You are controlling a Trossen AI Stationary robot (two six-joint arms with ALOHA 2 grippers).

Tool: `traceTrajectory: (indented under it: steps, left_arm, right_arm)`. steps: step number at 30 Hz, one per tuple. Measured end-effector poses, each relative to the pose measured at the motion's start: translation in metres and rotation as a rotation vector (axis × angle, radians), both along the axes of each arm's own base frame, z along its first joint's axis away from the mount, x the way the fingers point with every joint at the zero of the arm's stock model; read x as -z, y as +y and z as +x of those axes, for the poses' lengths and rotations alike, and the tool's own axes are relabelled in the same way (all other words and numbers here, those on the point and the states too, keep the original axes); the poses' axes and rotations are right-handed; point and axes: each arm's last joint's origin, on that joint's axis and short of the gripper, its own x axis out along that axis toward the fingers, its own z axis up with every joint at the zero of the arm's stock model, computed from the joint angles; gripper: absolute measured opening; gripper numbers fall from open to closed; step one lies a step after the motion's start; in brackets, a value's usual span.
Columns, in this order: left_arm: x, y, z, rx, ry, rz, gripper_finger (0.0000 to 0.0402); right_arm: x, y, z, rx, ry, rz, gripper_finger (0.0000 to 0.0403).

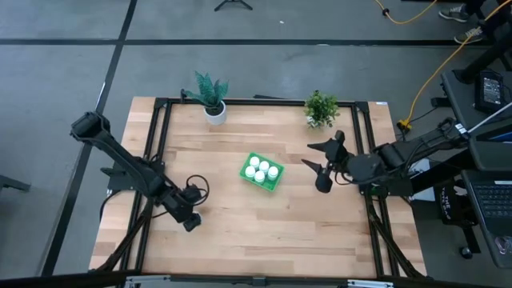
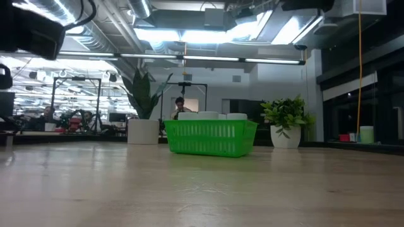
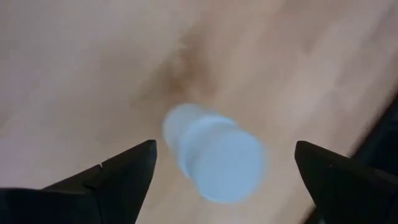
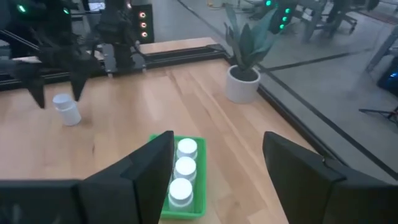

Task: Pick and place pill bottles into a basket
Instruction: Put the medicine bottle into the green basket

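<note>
The last pill bottle needs to go into the green basket. My left gripper should next grab the bottle by its end with the cap [image 3: 227,165] to place it there.
The green basket [image 1: 262,173] stands on the table's middle and holds several white pill bottles [image 1: 259,169]; their caps [image 2: 208,115] show above its rim in the low view. One more white bottle [image 3: 214,152] rests on the table near the left front. It also shows in the right wrist view [image 4: 66,109]. My left gripper [image 1: 190,222] is open just above this bottle, one finger on either side, touching nothing. My right gripper [image 1: 314,157] is open and empty above the table, to the right of the basket.
A white pot with a spiky plant [image 1: 212,98] and a bushy potted plant [image 1: 322,108] stand at the table's far edge. A black frame [image 1: 160,120] runs along the table's sides. Bare wood lies in front of the basket.
</note>
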Motion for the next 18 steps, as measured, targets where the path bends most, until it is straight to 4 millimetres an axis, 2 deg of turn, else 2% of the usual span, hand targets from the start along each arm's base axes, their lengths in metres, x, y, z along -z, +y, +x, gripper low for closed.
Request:
traceTrajectory:
  steps: [6, 10, 14, 18]
  left_arm:
    - [0.019, -0.002, 0.006, -0.035, 0.087, 0.062, 0.0372]
    - [0.025, -0.001, 0.011, -0.035, 0.107, 0.062, 0.0355]
    - [0.025, 0.001, 0.016, -0.017, 0.078, 0.054, 0.0312]
    - [0.024, 0.003, 0.019, -0.009, 0.073, 0.023, 0.0247]
  right_arm:
    - [-0.001, -0.002, -0.001, -0.028, 0.007, -0.001, 0.0247]
    - [-0.001, -0.003, 0.0, -0.035, 0.013, -0.004, 0.0247]
    - [-0.001, -0.005, 0.0, -0.043, 0.02, -0.005, 0.0247]
    - [-0.001, -0.007, 0.001, -0.045, 0.024, 0.001, 0.0247]
